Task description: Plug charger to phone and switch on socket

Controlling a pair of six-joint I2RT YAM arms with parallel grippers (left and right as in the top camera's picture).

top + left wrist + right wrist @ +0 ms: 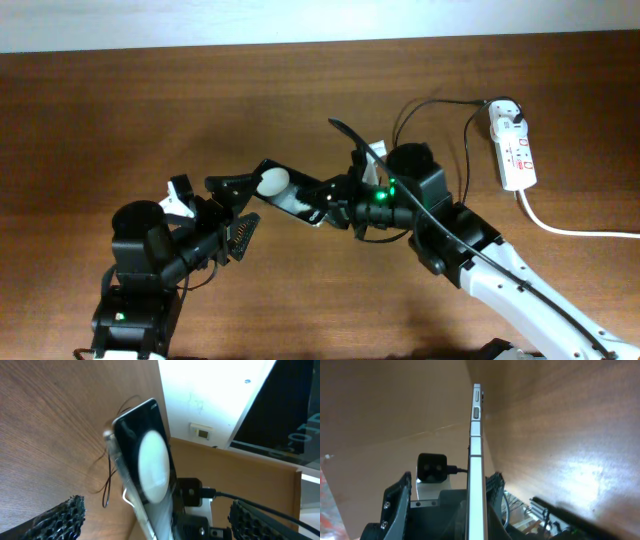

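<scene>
I will next grab the phone with my left gripper by the end opposite my right gripper, so its other end stays free for the charger to plug in.
The phone, black with a white round patch on its face, is lifted off the table and tilted. My right gripper is shut on its right end. The right wrist view shows the phone edge-on between my fingers. My left gripper is open, its fingers either side of the phone's left end without touching; in the left wrist view the phone stands ahead of the open fingers. The charger cable runs from the socket in a loop toward my right arm; its loose end lies on the table near the socket.
The socket's thick white cord trails off to the right edge. The wooden table ends at a white wall along the far edge. A thin black loop of cable lies on the wood beside the phone.
</scene>
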